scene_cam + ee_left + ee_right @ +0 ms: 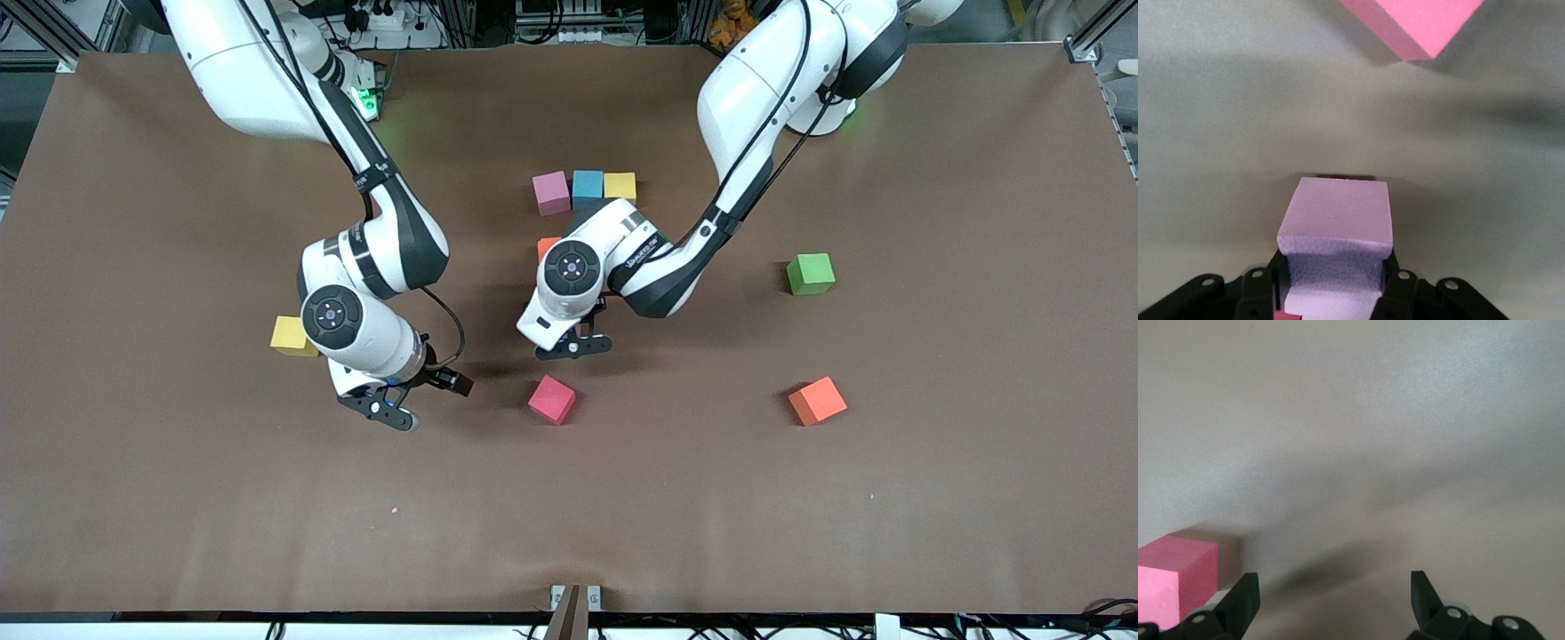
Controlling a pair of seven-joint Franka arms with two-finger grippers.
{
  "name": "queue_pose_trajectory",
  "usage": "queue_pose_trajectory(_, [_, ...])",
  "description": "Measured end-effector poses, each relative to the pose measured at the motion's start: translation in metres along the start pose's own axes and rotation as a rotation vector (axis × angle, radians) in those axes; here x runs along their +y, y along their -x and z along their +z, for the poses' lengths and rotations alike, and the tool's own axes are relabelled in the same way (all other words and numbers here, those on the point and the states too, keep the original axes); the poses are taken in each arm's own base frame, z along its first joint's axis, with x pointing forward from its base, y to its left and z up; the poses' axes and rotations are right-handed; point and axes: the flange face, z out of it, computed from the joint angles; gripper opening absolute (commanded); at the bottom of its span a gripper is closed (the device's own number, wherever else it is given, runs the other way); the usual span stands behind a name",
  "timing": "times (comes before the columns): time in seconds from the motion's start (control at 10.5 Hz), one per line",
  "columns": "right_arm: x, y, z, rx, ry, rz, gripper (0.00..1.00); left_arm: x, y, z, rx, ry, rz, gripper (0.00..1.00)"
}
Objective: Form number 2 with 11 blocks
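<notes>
The pale purple block's lower edge (1343, 181) meets its thin shadow on the tabletop in the left wrist view, so my left gripper opens now.
A pink block (551, 193), a blue block (588, 187) and a yellow block (620, 185) touch in a row. Just nearer the camera, an orange-red block (547, 245) peeks out from under the left arm's wrist. My left gripper (573, 343) (1335, 267) is shut on a pale purple block (1338, 217), low over the table; the front view hides this block. A deep pink block (552, 399) (1411, 23) (1175, 580) lies a little nearer the camera. My right gripper (418, 397) (1331, 587) hangs open and empty beside that pink block.
A second yellow block (289, 336) lies by the right arm's wrist. An orange block (817, 400) and a green cube (810, 273) sit toward the left arm's end of the brown table (800, 533).
</notes>
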Motion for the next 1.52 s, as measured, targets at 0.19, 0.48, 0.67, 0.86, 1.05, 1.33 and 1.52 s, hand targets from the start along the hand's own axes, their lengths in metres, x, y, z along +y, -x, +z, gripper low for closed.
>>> queue_pose_trajectory(0.19, [0.000,0.000,0.000,0.000,0.000,0.000,1.00,0.001,0.000,-0.002,-0.008,0.011,-0.003,0.50])
queue_pose_trajectory(0.48, [0.000,0.000,0.000,0.000,0.000,-0.004,1.00,0.000,-0.001,0.001,-0.012,0.009,-0.006,0.55])
queue_pose_trajectory(0.67, [0.000,0.000,0.000,0.000,0.000,-0.009,1.00,-0.001,-0.002,0.007,-0.017,0.005,-0.009,1.00])
queue_pose_trajectory(0.86, [0.000,0.000,0.001,-0.001,0.001,-0.013,1.00,-0.001,-0.003,0.009,-0.028,0.012,-0.016,1.00])
queue_pose_trajectory(1.05, [-0.001,0.001,0.001,-0.002,0.001,-0.016,1.00,0.001,-0.003,0.006,-0.033,0.024,-0.023,1.00])
queue_pose_trajectory(1.33, [-0.001,0.001,0.002,-0.002,0.002,-0.021,1.00,0.002,-0.008,-0.014,-0.016,0.049,-0.028,1.00])
queue_pose_trajectory(1.52, [-0.003,0.003,0.003,-0.005,0.002,-0.024,1.00,-0.007,-0.020,-0.055,0.010,0.072,-0.048,1.00])
